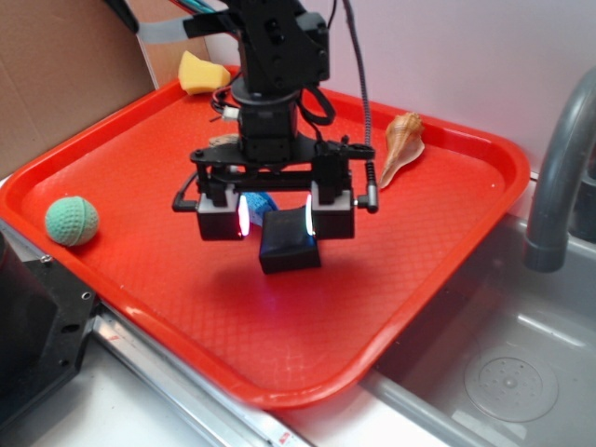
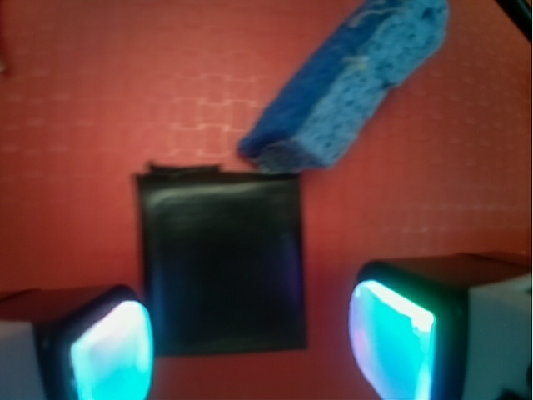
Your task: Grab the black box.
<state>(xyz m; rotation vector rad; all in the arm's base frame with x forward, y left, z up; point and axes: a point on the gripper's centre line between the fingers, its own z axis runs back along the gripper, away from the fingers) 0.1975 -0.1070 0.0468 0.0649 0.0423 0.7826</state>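
I will next pick the black box [image 1: 290, 244] off the red tray, with my gripper holding it by its two opposite sides.
The black box [image 1: 290, 244] is a flat, squarish, glossy block that lies on the red tray [image 1: 140, 279] near its middle. My gripper [image 1: 277, 216] hangs straight over it, open, with a lit pad on either side of the box's top. In the wrist view the black box [image 2: 221, 262] lies between the glowing pads of the gripper [image 2: 250, 350]. It sits close to the left pad [image 2: 112, 350], and a strip of red tray shows between it and the right pad [image 2: 391, 342].
A blue sponge [image 2: 350, 83] lies slanted just beyond the box, almost touching its far corner. On the tray are also a green knitted ball [image 1: 72, 221] at the left, a seashell [image 1: 400, 149] at the back right and a yellow object [image 1: 203, 74] at the back. A sink with a grey faucet [image 1: 559, 177] is on the right.
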